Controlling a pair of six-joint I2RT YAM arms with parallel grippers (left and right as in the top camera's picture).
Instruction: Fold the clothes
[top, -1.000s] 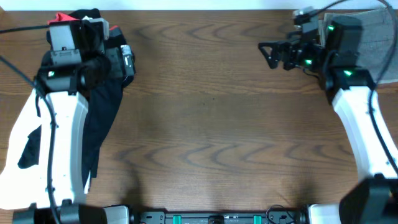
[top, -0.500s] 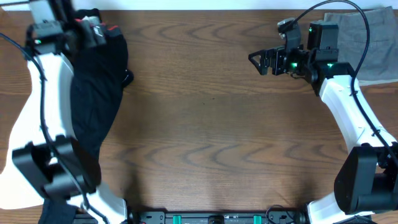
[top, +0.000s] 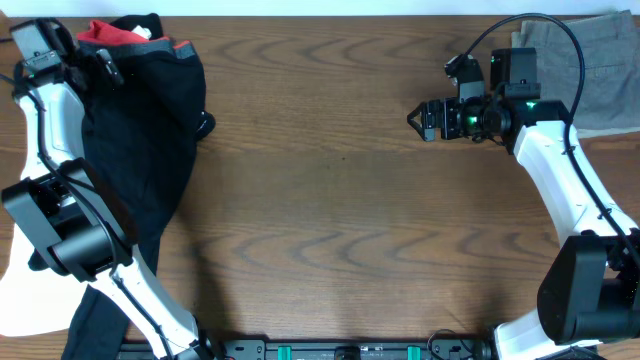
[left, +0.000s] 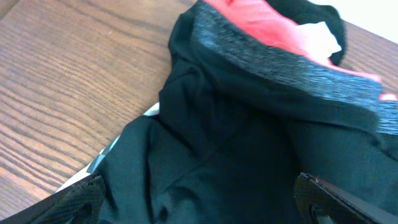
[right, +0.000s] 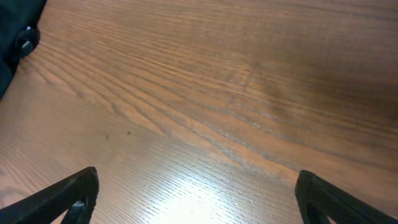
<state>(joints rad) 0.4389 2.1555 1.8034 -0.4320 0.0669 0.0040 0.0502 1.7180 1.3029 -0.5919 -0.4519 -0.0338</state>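
Next, my left gripper grabs the black trousers by the fabric (top: 128, 88) beside the waistband. That leaves the waistband free for my right gripper to spread and fold.
The clothes, black trousers (top: 150, 130), lie crumpled along the table's left side, with the grey, coral-edged waistband (top: 120, 35) at the far end and the legs trailing toward the near edge. My left gripper (top: 95, 62) hovers over the waistband end, open. In the left wrist view black fabric (left: 236, 143) fills the space between its wide-apart fingertips (left: 84, 190), and the left gripper (left: 196, 190) holds nothing. My right gripper (top: 425, 118) is open above bare wood at the far right. In the right wrist view the right gripper (right: 196, 183) has nothing between its fingers.
Folded grey-olive trousers (top: 600, 60) lie in the far right corner behind the right arm. A white cloth edge (left: 112, 146) peeks out from under the black trousers. The wooden table (top: 340, 220) stretches between the two arms.
The left arm has swung back to the far left corner, uncovering the black trousers. The right gripper has drifted a little toward the near side. Both stay open.
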